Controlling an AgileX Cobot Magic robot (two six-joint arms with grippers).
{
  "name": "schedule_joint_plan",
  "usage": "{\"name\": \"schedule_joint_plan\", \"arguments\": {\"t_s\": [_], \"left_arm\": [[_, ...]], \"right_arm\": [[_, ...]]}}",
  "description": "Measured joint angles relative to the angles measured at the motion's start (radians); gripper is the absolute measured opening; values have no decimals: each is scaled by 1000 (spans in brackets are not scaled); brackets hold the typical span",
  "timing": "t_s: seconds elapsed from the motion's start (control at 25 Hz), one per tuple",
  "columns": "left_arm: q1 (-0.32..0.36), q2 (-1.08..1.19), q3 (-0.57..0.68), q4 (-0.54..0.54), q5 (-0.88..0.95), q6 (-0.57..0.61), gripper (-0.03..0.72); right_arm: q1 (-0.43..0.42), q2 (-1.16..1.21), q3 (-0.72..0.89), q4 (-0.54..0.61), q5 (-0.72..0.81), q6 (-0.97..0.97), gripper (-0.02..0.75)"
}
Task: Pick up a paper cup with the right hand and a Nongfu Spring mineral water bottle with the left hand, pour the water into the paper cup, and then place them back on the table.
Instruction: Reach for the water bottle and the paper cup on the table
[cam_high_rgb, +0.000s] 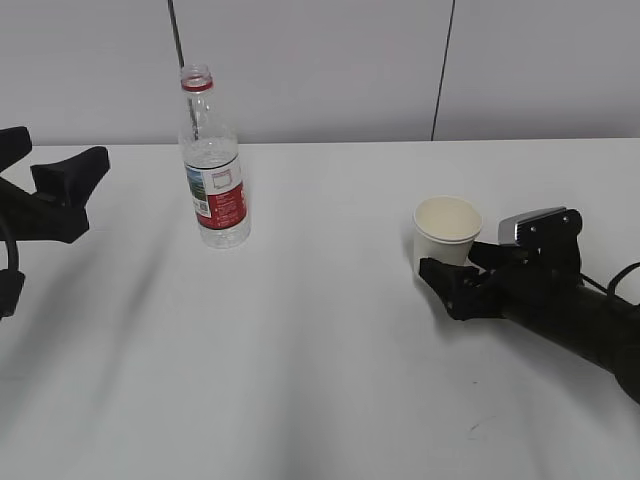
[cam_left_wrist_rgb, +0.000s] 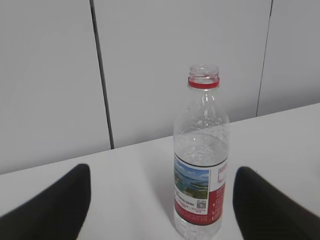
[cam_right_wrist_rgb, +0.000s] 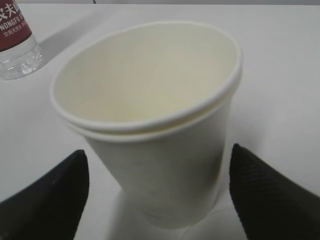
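Observation:
The right gripper grabs the paper cup by its tapered side (cam_high_rgb: 436, 255) next, which leaves the paper cup's opening (cam_high_rgb: 448, 217) free to catch the water.
The Nongfu Spring bottle (cam_high_rgb: 213, 170) stands upright and uncapped on the white table (cam_high_rgb: 320, 340), with water up to about its label top. My left gripper (cam_high_rgb: 92, 190) is open at the far left, well short of the bottle. In the left wrist view the bottle (cam_left_wrist_rgb: 200, 165) stands ahead between the open fingers (cam_left_wrist_rgb: 50, 210), right of centre. The empty paper cup (cam_high_rgb: 447, 228) stands upright at the right. My right gripper (cam_high_rgb: 455, 262) is open around its lower part. In the right wrist view the cup (cam_right_wrist_rgb: 150, 125) shows a doubled rim, and the black fingers (cam_right_wrist_rgb: 270, 200) flank it with gaps on both sides.
A small dark scuff (cam_high_rgb: 470, 430) marks the table near the front right. A white panelled wall (cam_high_rgb: 320, 60) runs behind the table's far edge. The bottle's base (cam_right_wrist_rgb: 15, 45) shows at the top left of the right wrist view.

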Motion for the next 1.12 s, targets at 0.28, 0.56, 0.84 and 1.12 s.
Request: {"name": "schedule_joint_plan", "arguments": {"t_s": [0.28, 0.56, 0.84, 1.12], "left_arm": [[0, 0, 0, 1, 23, 0, 527], [0, 0, 0, 2, 27, 0, 527], [0, 19, 0, 3, 34, -2, 527], [0, 41, 0, 43, 36, -28, 527]], "right_arm": [[8, 37, -74, -9, -2, 0, 653], [8, 79, -140, -14, -2, 0, 652], [10, 81, -163, -14, -2, 0, 596], [10, 81, -163, -14, -2, 0, 518]]}}
